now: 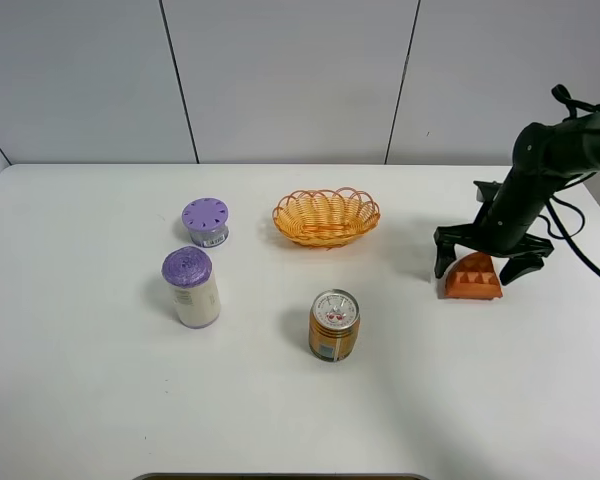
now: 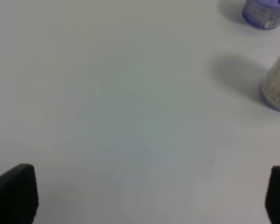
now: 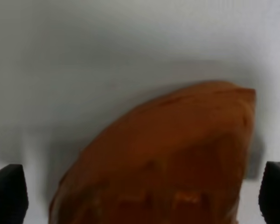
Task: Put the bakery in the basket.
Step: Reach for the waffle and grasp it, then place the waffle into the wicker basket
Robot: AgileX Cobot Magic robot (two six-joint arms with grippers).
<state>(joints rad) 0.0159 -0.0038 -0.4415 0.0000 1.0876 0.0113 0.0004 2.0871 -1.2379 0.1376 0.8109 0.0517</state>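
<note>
The robot's right gripper next needs to grab the bakery by its wedge body point(image 1: 472, 283), and then it should put the bakery in the basket point(image 1: 326, 216).
The bakery point(image 1: 472, 277), an orange-brown waffle wedge, lies on the white table at the right. My right gripper point(image 1: 488, 264) is open and straddles it, one finger on each side, low over the table. In the right wrist view the bakery point(image 3: 168, 158) fills the frame between the two fingertips point(image 3: 8, 193). The yellow-orange wicker basket point(image 1: 326, 216) stands at the middle back, empty, well to the left of the bakery. My left gripper point(image 2: 144, 196) is open over bare table; it is out of the exterior view.
A gold drink can point(image 1: 334, 324) stands in front of the basket. A white bottle with a purple lid point(image 1: 190, 287) and a small purple-lidded cup point(image 1: 206, 221) stand at the left; both also show in the left wrist view, bottle point(image 2: 277, 84) and cup point(image 2: 265, 13).
</note>
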